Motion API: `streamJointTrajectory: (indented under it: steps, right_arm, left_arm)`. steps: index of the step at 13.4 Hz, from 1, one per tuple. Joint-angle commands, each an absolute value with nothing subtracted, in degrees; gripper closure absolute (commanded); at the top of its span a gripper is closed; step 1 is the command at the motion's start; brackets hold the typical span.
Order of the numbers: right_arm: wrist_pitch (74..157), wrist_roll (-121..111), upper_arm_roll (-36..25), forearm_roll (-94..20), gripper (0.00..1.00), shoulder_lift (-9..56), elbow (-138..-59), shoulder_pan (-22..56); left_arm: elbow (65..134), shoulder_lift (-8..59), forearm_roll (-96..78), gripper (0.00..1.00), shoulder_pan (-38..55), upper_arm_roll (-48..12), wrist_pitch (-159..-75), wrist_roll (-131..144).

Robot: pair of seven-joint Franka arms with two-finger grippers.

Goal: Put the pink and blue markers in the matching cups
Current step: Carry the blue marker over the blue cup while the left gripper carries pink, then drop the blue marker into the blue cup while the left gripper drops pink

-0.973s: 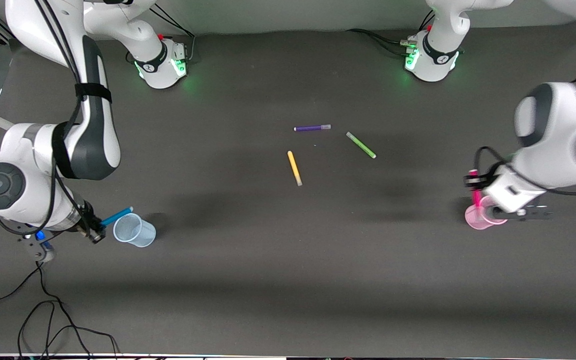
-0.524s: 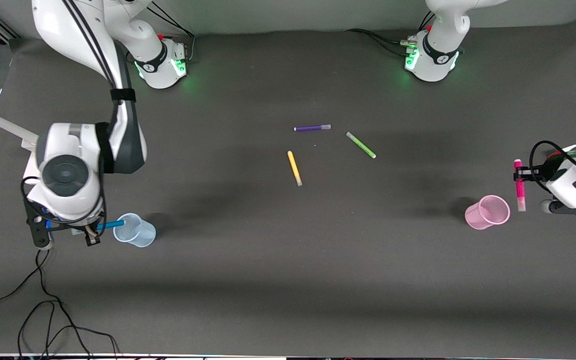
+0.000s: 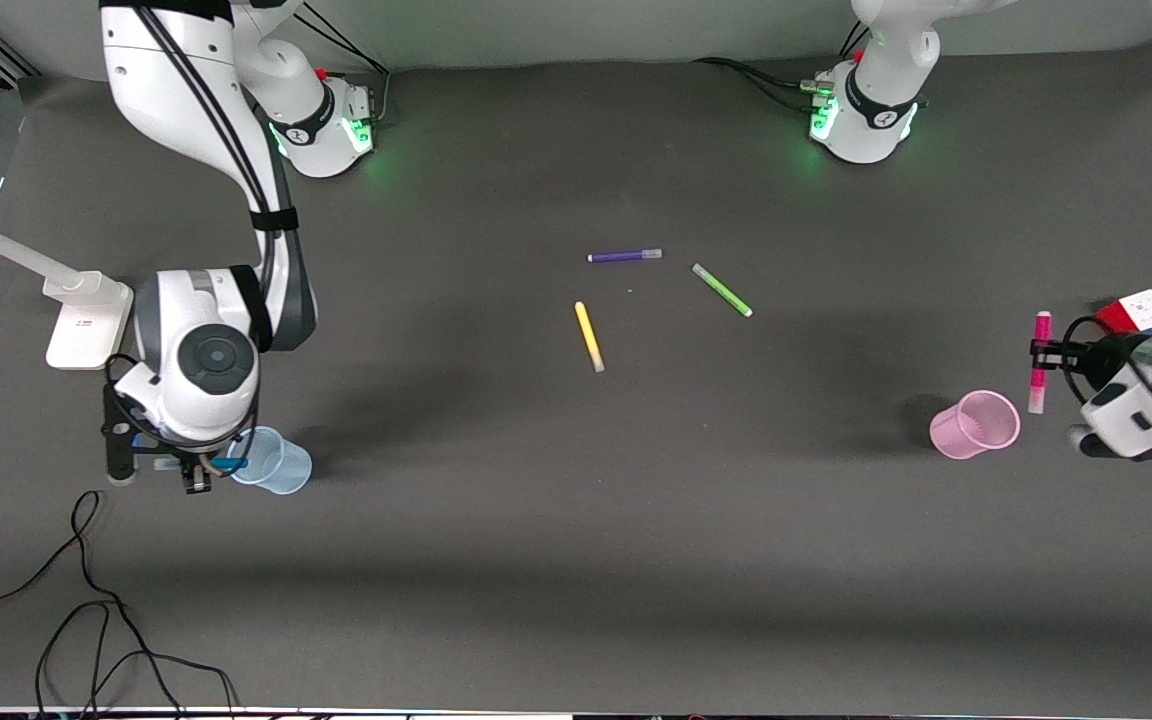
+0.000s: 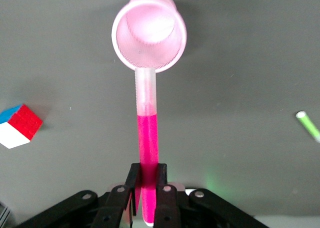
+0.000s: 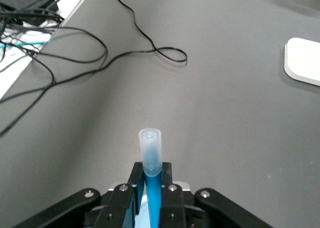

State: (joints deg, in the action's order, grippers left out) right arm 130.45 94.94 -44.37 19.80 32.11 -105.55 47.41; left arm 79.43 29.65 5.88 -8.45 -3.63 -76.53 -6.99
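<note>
My left gripper holds the marker, and the pink marker's pale cap is still short of the pink cup's rim. The gripper needs to keep holding the marker while it lowers about 12 cm and moves about 4 cm toward the cup, and only then should it let go.
My left gripper is shut on the hot pink marker, held in the air beside the light pink cup, toward the left arm's end of the table. In the left wrist view the fingers clamp the pink marker; its pale cap end points at the open pink cup. My right gripper is shut on the blue marker, level with the rim of the pale blue cup. The right wrist view shows the blue marker between my right gripper, pale end outward; the cup is hidden there.
Purple, green and yellow markers lie mid-table. A colour cube sits near the left gripper, also in the left wrist view. A white stand base and loose cables are at the right arm's end.
The left gripper has carried the pink marker from over the pink cup to beside it, toward the table's end. The right arm has swung round, bringing the blue marker level at the blue cup.
</note>
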Motion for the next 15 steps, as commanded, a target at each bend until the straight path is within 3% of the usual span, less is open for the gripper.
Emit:
streamJointTrajectory:
  steps: [1,4,5,8,10,15]
  right_arm:
    - [131.22,97.64,-45.09,21.71,1.0,31.73,-107.49,49.56]
    - [131.22,97.82,-45.09,21.62,1.0,33.57,-107.58,50.1]
    - [131.31,97.82,-45.0,21.62,0.86,33.66,-107.58,50.1]
    - [130.96,97.21,-45.0,21.62,0.01,32.96,-107.49,50.1]
    - [127.82,96.33,-45.0,21.62,0.0,30.52,-107.4,50.27]
    - [114.28,76.16,-45.09,19.61,0.0,10.41,-107.14,50.01]
  left_arm:
    - [69.81,38.03,9.13,1.0,-7.04,-3.69,-68.58,-6.68]
    - [66.8,42.18,10.55,1.0,-6.24,-3.69,-67.32,-7.12]
    - [66.71,43.23,11.07,1.0,-6.24,-3.69,-68.02,-7.21]
    - [66.71,45.43,11.78,1.0,-6.24,-3.69,-71.71,-7.21]
    - [66.71,46.23,11.86,1.0,-6.15,-3.69,-72.86,-7.03]
    - [66.88,47.72,11.87,1.0,-5.54,-3.78,-78.39,-6.68]
